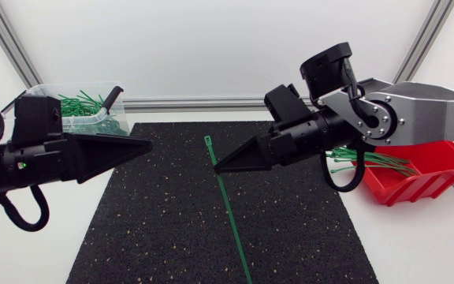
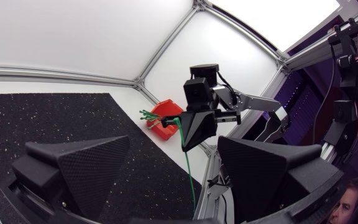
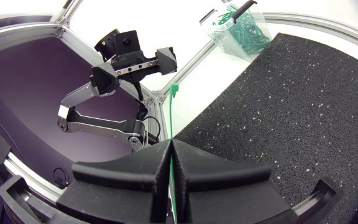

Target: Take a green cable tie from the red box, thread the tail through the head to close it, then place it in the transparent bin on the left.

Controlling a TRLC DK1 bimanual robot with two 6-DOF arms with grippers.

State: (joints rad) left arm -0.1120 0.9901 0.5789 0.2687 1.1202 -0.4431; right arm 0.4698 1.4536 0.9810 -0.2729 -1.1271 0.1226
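Note:
The strap [image 1: 213, 154] beside the head of the green cable tie is the part my left gripper should grab next, so that the tail [image 1: 239, 241] can be threaded through that head.
My right gripper [image 1: 217, 166] is shut on a green cable tie [image 1: 228, 207] above the middle of the black mat. The tie's head [image 1: 208, 140] sticks up past the fingertips and its long tail slants down towards the mat's front edge. In the right wrist view the tie [image 3: 171, 118] rises straight out of the shut gripper [image 3: 169, 151]. My left gripper [image 1: 149, 146] hangs open left of the tie, pointing at it and well apart from it. Its broad fingers [image 2: 86, 165] stand wide with nothing between them, the right gripper [image 2: 194, 138] and tie [image 2: 190, 171] ahead.
The transparent bin [image 1: 53, 89] with several green ties stands at the back left, a black stick-like piece poking out of it. The red box [image 1: 428, 172] with more green ties [image 1: 377, 160] sits at the right under my right arm. The black mat [image 1: 164, 229] covers the table's middle.

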